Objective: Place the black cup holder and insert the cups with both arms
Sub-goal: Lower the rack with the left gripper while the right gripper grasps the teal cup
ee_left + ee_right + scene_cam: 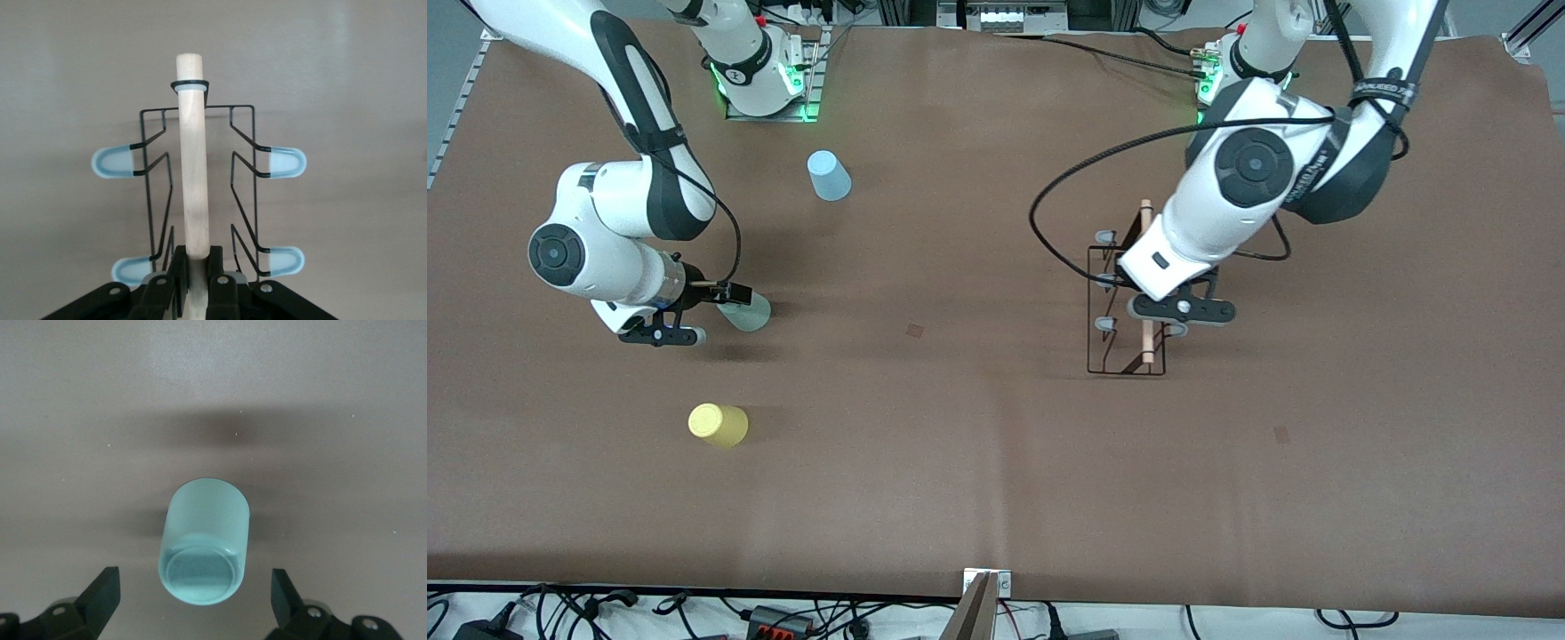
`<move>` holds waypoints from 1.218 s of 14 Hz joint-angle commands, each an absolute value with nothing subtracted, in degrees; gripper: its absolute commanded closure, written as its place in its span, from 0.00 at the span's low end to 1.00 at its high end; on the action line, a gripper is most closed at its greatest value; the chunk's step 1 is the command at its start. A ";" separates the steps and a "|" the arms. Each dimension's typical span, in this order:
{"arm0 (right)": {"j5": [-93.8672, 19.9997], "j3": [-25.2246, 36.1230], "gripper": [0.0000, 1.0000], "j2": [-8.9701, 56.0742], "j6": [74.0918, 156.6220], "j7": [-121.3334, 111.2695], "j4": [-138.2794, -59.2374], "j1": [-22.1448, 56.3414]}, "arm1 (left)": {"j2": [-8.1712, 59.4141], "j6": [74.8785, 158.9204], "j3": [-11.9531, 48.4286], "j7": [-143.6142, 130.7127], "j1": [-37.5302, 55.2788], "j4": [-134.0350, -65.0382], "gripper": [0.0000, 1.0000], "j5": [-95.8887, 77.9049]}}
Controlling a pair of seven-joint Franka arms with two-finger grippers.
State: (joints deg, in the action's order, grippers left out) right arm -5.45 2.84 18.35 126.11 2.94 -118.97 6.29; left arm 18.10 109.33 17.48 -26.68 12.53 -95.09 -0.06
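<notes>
Next, my right gripper grabs the pale green cup (749, 312) by its sides close to the closed base, to fill the black cup holder (1126, 307).
The black cup holder (1126, 307) is under the left arm's hand, toward the left arm's end of the table. My left gripper (1152, 322) is shut on its wooden rod handle (192, 160), with a finger on each side of the rod in the left wrist view (195, 277). Its light-blue-tipped pegs (285, 162) carry no cups. My right gripper (725, 302) is open, low at the pale green cup (749, 312). In the right wrist view (195, 587) that cup (205, 543) shows its closed base, with both fingers apart from its sides.
The light blue cup (829, 175) stands upside down, farther from the front camera than the green cup. The yellow cup (718, 425) stands nearer to the front camera than the green cup. The brown table (960, 427) lies bare between the cups and the holder.
</notes>
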 commanded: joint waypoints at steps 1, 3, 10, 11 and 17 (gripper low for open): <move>-6.42 2.81 0.00 19.51 128.76 2.90 -119.80 6.06 | 21.52 107.49 17.31 -32.49 16.86 -89.84 0.99 -0.88; -6.42 2.81 0.00 20.04 128.50 2.99 -119.88 6.06 | 25.12 107.49 17.31 -35.85 20.46 -85.01 0.99 -0.88; -6.42 2.81 0.00 21.45 127.97 2.99 -119.79 6.15 | 33.12 108.28 17.31 -43.06 27.15 -77.88 0.99 -0.97; -6.42 2.81 0.00 21.79 127.62 2.99 -119.62 6.07 | 34.27 108.37 17.23 -43.24 27.51 -76.74 0.99 -0.88; -6.42 2.81 0.73 21.80 125.95 1.94 -117.17 6.24 | 36.56 112.49 17.31 -44.73 29.79 -75.50 0.99 -0.97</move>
State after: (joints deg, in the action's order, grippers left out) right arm -5.48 2.90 21.89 126.80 2.94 -118.65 6.25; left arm 35.69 112.35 17.58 -43.80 28.65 -77.98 -0.30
